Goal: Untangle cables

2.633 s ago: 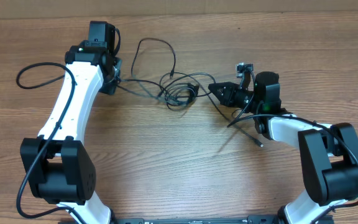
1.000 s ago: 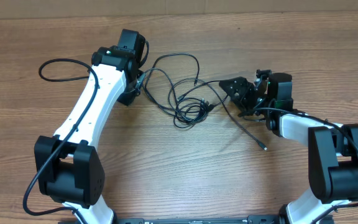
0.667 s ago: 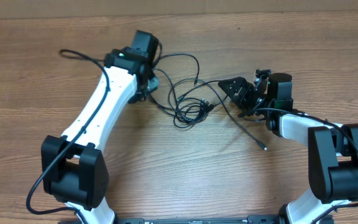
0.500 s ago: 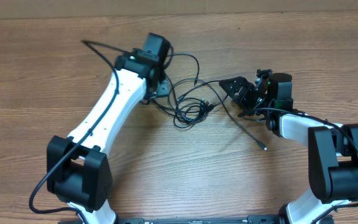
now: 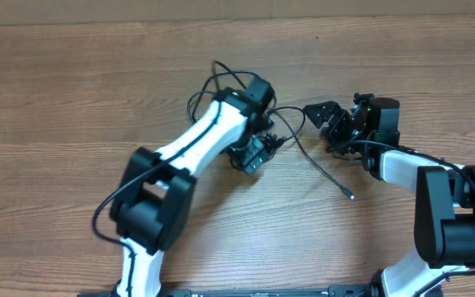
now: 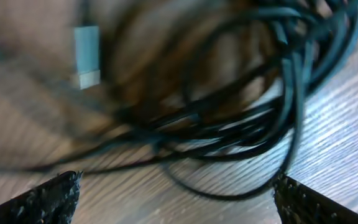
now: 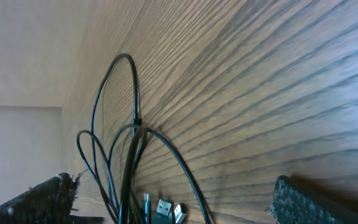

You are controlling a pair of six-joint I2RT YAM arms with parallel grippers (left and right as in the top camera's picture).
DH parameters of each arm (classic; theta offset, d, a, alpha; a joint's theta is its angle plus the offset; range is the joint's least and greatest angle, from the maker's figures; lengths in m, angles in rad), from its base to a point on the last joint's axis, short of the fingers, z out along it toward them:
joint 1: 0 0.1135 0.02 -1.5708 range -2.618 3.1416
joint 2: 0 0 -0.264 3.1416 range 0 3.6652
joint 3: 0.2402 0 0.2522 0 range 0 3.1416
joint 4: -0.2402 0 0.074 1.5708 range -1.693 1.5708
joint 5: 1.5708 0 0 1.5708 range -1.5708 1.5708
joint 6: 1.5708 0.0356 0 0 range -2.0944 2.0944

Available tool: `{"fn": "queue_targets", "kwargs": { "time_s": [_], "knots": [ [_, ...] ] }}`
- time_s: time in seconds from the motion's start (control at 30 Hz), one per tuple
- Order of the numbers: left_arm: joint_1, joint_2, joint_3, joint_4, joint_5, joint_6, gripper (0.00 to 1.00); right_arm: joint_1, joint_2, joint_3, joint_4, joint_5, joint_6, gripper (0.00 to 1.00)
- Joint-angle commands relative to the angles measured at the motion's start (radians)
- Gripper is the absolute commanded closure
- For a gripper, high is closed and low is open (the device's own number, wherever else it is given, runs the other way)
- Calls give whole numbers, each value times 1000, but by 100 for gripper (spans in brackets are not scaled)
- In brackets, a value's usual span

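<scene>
My left gripper reaches the bundle and grabs across its looped cables next, leaving the bundle's side facing my right gripper free for untangling.
The cables [image 5: 280,134] lie as a tangled black bundle mid-table, with one loose strand [image 5: 328,173] running down right to a small plug [image 5: 351,195]. My left gripper [image 5: 252,157] hangs right over the bundle, open, with nothing between its fingers. The left wrist view is blurred: looped cables [image 6: 278,93] and a plug [image 6: 87,56] lie just ahead of the left gripper [image 6: 176,205]. My right gripper [image 5: 318,114] sits just right of the bundle, open and empty. In its wrist view, cable loops [image 7: 132,143] and several plugs [image 7: 163,210] lie between the wide fingertips [image 7: 316,202].
The wooden table [image 5: 72,99] fills the overhead view, with a pale wall edge along the top. The thick black wire of the left arm [image 5: 114,210] loops beside its base. The right arm's base [image 5: 456,219] stands at the lower right.
My left arm has swung right, from the bundle's left side to directly over it, and its gripper has opened. The right gripper has shifted slightly and has opened.
</scene>
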State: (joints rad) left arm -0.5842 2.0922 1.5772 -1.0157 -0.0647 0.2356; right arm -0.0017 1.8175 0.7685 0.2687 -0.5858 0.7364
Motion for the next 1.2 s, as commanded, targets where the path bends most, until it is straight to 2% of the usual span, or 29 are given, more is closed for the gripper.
{"fn": "queue_targets", "kwargs": {
  "time_s": [0.0, 0.17, 0.4, 0.57, 0.77, 0.87, 0.9, 1.17],
  "knots": [
    [-17, 38, -4, 19, -21, 145, 0, -7, -5, 5, 2, 8, -13, 0],
    [-16, 42, -4, 52, -28, 114, 0, -7, -5, 5, 0, 8, -35, 0],
    [-14, 42, -4, 64, -104, 149, 0, -7, -5, 5, -2, 9, -35, 0],
    [-13, 42, -4, 89, -99, 154, 0, -7, -5, 5, -3, 8, -35, 0],
    [-12, 42, -4, 142, -99, 336, 1, -7, -5, 5, -3, 8, -35, 0],
    [-12, 42, -4, 188, -100, 422, 10, -7, -5, 5, -3, 8, -35, 0],
    [-12, 42, -4, 227, -100, 449, 16, -7, -5, 5, -3, 8, -35, 0],
    [-12, 42, -4, 382, -103, 449, 39, -7, -5, 5, -10, 9, -35, 0]
  ]
}}
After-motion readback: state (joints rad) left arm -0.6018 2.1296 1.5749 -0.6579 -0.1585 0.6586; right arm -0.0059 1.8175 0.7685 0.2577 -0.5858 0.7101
